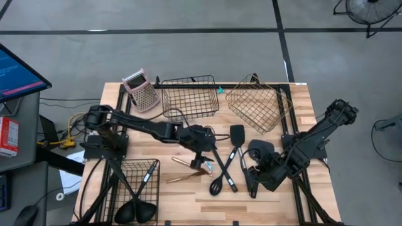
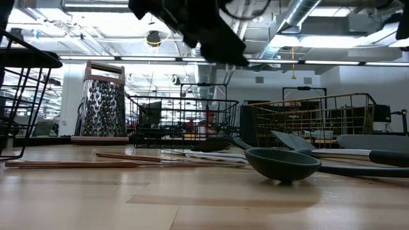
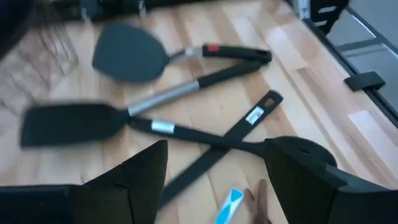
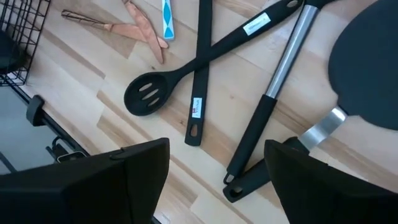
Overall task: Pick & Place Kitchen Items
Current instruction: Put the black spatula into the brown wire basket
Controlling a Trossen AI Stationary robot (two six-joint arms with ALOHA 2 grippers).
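The wide turner (image 4: pixel 367 68) needs to be packed into a basket, so my right gripper should next grab it by its black handle (image 4: pixel 254 179).
Several black long-handled utensils lie crossed on the table's middle: a spatula (image 1: pixel 237 133), a slotted spoon (image 1: pixel 215 186) (image 4: pixel 149 96), a steel-handled turner (image 3: pixel 74 121) and a wide turner (image 1: pixel 260 150). Two slim copper pieces (image 1: pixel 184 171) (image 4: pixel 134 25) and a silver-teal piece (image 1: pixel 208 166) (image 4: pixel 166 15) lie to their left. My left gripper (image 1: pixel 204 152) (image 3: pixel 214 180) hovers open and empty above the pile's left side. My right gripper (image 1: pixel 256 177) (image 4: pixel 217 180) hovers open and empty over the handle ends (image 4: pixel 239 174) at the pile's near right.
A black wire basket (image 1: pixel 139 179) at the near left holds two dark ladles (image 1: pixel 135 212). A second black wire basket (image 1: pixel 190 97), a copper wire basket (image 1: pixel 257 105) and a box grater (image 1: pixel 142 91) stand along the far edge. Bare wood (image 1: pixel 188 204) lies near the front edge.
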